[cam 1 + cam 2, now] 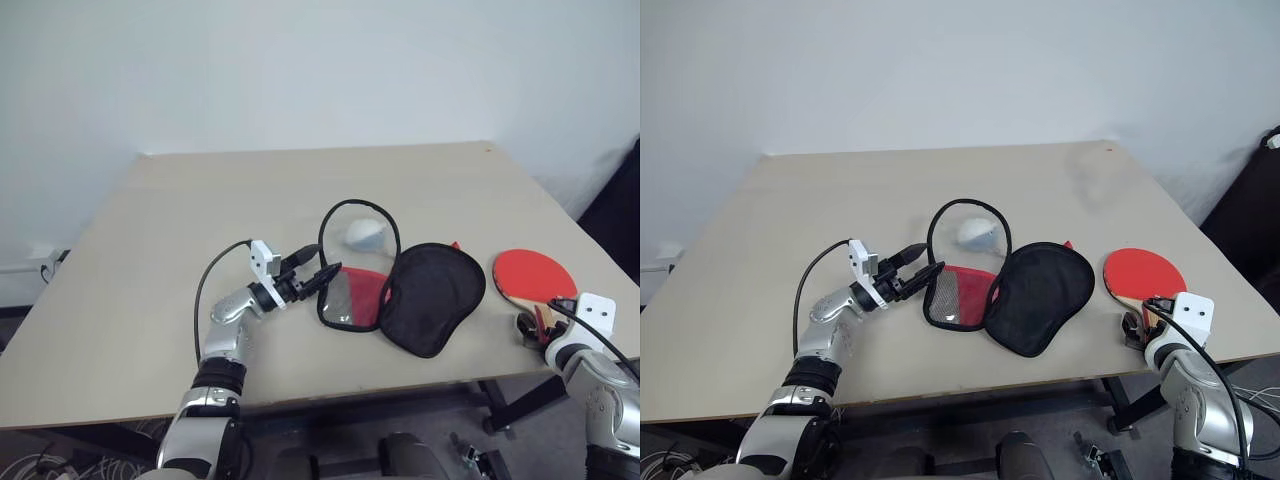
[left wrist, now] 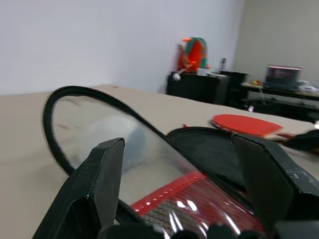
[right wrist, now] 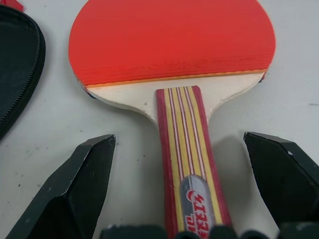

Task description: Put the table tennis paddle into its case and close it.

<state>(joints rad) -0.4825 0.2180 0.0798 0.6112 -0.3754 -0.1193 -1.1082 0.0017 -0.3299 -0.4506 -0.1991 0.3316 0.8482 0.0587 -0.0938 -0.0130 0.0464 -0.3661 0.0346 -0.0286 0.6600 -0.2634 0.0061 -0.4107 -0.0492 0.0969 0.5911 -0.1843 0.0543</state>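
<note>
My right gripper needs to close on the table tennis paddle now. Its fingers are low beside the striped handle (image 1: 541, 311) (image 3: 187, 149), so they would hold the paddle.
The table tennis paddle (image 1: 533, 273) lies flat at the table's right front, red face up, its striped handle (image 3: 187, 149) pointing toward me. My right gripper (image 3: 197, 142) is open and low over the handle, one finger on either side of it, not pinching. The case (image 1: 432, 295) lies unzipped in the middle. Its black half is flat, and its clear window flap with the zipper rim (image 1: 358, 205) stands up over the red panel (image 1: 365, 290). My left gripper (image 1: 328, 272) is open at the flap's left edge, and the rim runs between its fingers (image 2: 107, 169).
A small grey-white lump (image 1: 365, 233) lies behind the clear flap. The beige table (image 1: 200, 200) has bare room on the left and at the back. The paddle handle is near the table's front edge (image 1: 470, 372). Dark furniture (image 2: 209, 87) stands far across the room.
</note>
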